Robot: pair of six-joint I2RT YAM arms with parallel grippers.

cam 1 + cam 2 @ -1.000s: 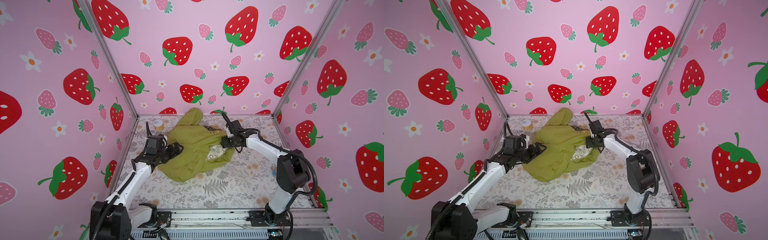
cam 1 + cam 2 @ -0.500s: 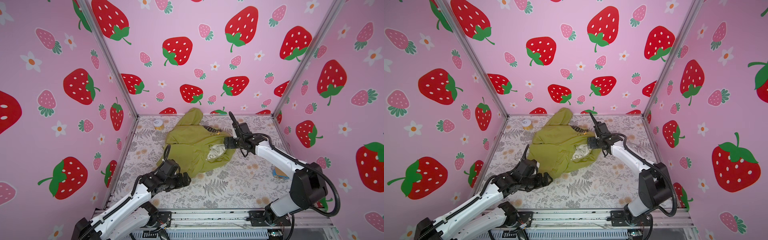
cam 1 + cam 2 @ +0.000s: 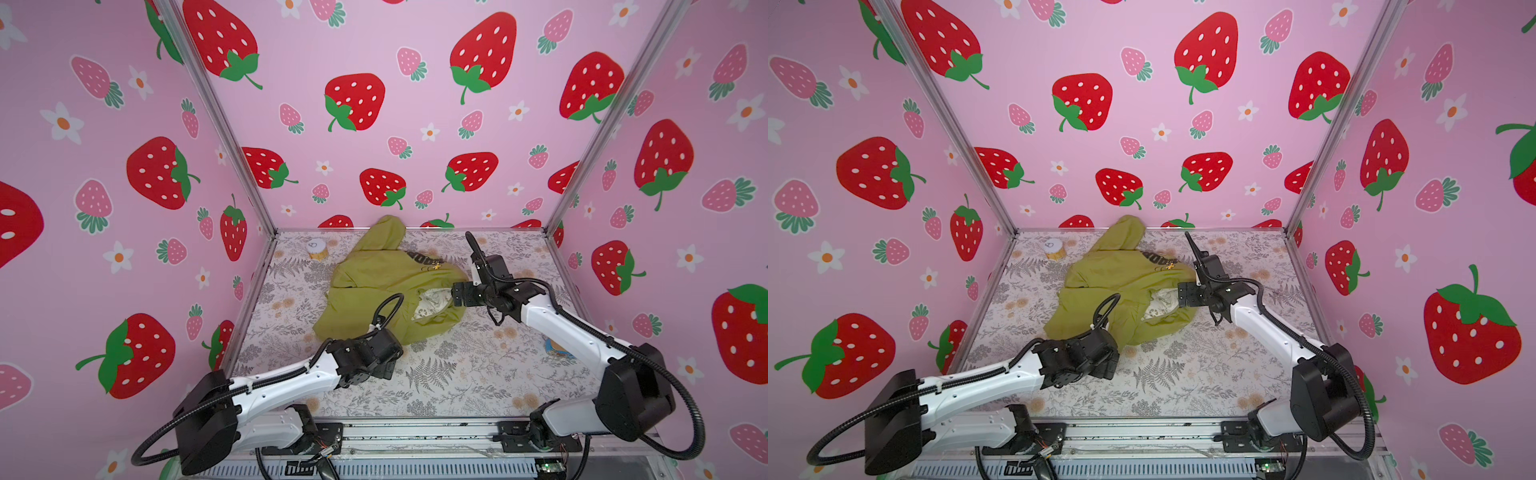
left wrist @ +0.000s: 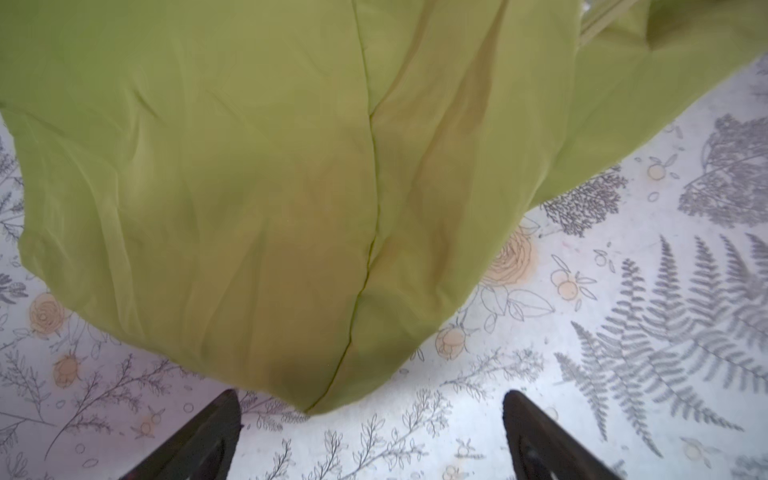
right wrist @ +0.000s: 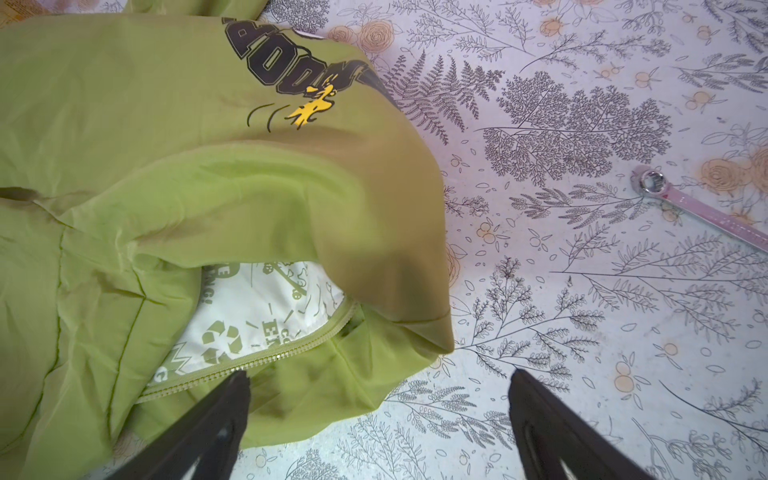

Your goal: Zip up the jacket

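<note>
I should grab the olive-green jacket (image 3: 1113, 286) by its near hem at the seam (image 3: 1121, 345) with my left gripper, apart from my right gripper, to spread it open for zipping.
The olive-green jacket (image 3: 374, 291) (image 3: 1113, 286) lies crumpled at the back middle of the table, hood toward the rear wall. Its black lettering with a yellow bird (image 5: 311, 110) faces up. A flap lies turned back, showing cream printed lining (image 5: 257, 307) and a line of zipper teeth (image 5: 249, 361); no zipper pull shows. My left gripper (image 3: 392, 361) (image 4: 370, 399) is open just short of the jacket's near hem (image 4: 291, 187), holding nothing. My right gripper (image 3: 457, 295) (image 5: 378, 376) is open at the jacket's right edge; one finger (image 5: 232, 399) lies over the fabric beside the zipper teeth.
A small yellow can (image 3: 317, 249) (image 3: 1054, 249) stands at the back left. A pink-handled wrench (image 5: 706, 212) lies on the floral tablecloth to the right of the jacket. A small blue and orange object (image 3: 559, 347) sits near the right wall. Pink strawberry walls enclose three sides.
My left arm has swung from the jacket's left side round to its near hem. My right gripper has opened and drawn back slightly to the right.
</note>
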